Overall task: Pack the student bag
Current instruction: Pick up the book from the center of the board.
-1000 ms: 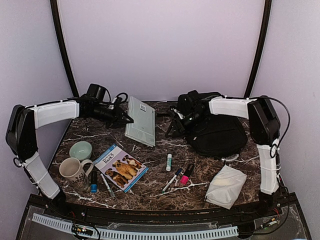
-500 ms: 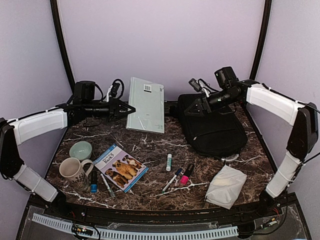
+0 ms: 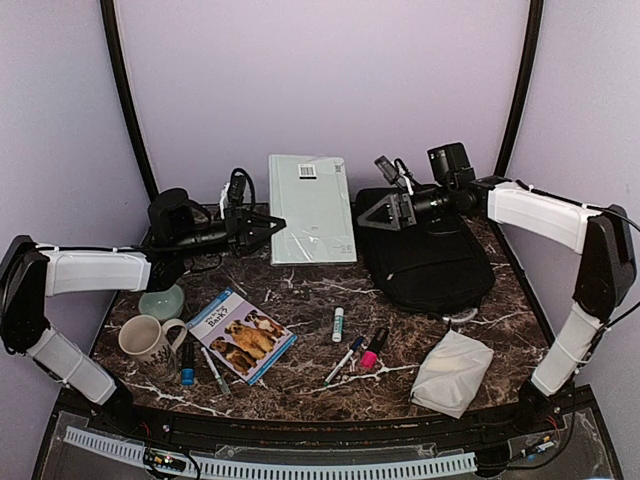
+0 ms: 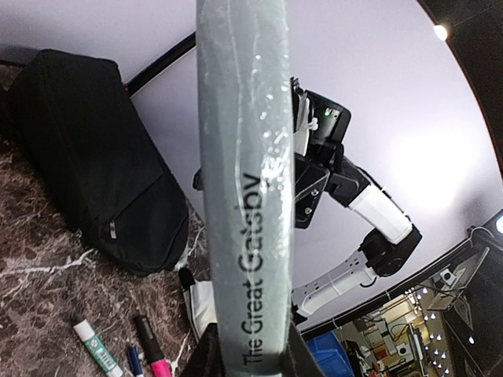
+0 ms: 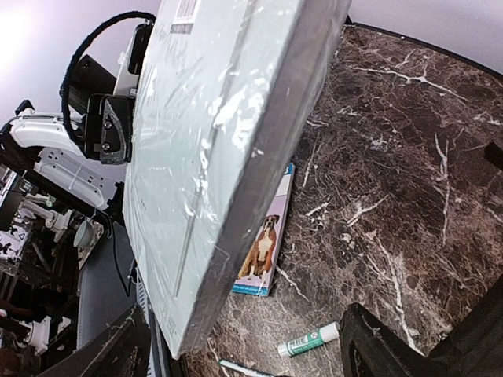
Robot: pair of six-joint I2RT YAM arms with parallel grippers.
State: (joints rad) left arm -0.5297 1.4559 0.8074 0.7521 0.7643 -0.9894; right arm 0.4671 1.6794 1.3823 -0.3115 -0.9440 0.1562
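Note:
The wrapped book needs to go to the student bag (image 3: pixel 430 262), so my right gripper will grab it by its edge (image 3: pixel 351 215) opposite the spine.
The student bag (image 3: pixel 430 262), a large black backpack, lies at the back right of the table and shows as a dark mass (image 4: pixel 86 157) in the left wrist view. My left gripper (image 3: pixel 262 225) is shut on the left edge of a grey-green wrapped book (image 3: pixel 312 210) and holds it up on edge above the table. Its spine (image 4: pixel 244 181) reads "The Great Gatsby" and runs up from between my left gripper (image 4: pixel 251 357). My right gripper (image 3: pixel 385 212) stands open at the book's right edge, above the bag's left corner. The book's cover (image 5: pixel 212 157) and lower corner lie within the spread of my right gripper (image 5: pixel 251 353).
On the marble table lie a dog booklet (image 3: pixel 242 335), a mug (image 3: pixel 148 343), a teal bowl (image 3: pixel 161 298), a glue stick (image 3: pixel 338 323), markers (image 3: pixel 345 360), a pink marker (image 3: pixel 372 352), two pens (image 3: pixel 187 365) and a white pouch (image 3: pixel 452 372).
My left arm has lifted the book off the table and carried it right, tilting it upright. My right gripper has risen off the bag, opened wider and come to the book's right edge.

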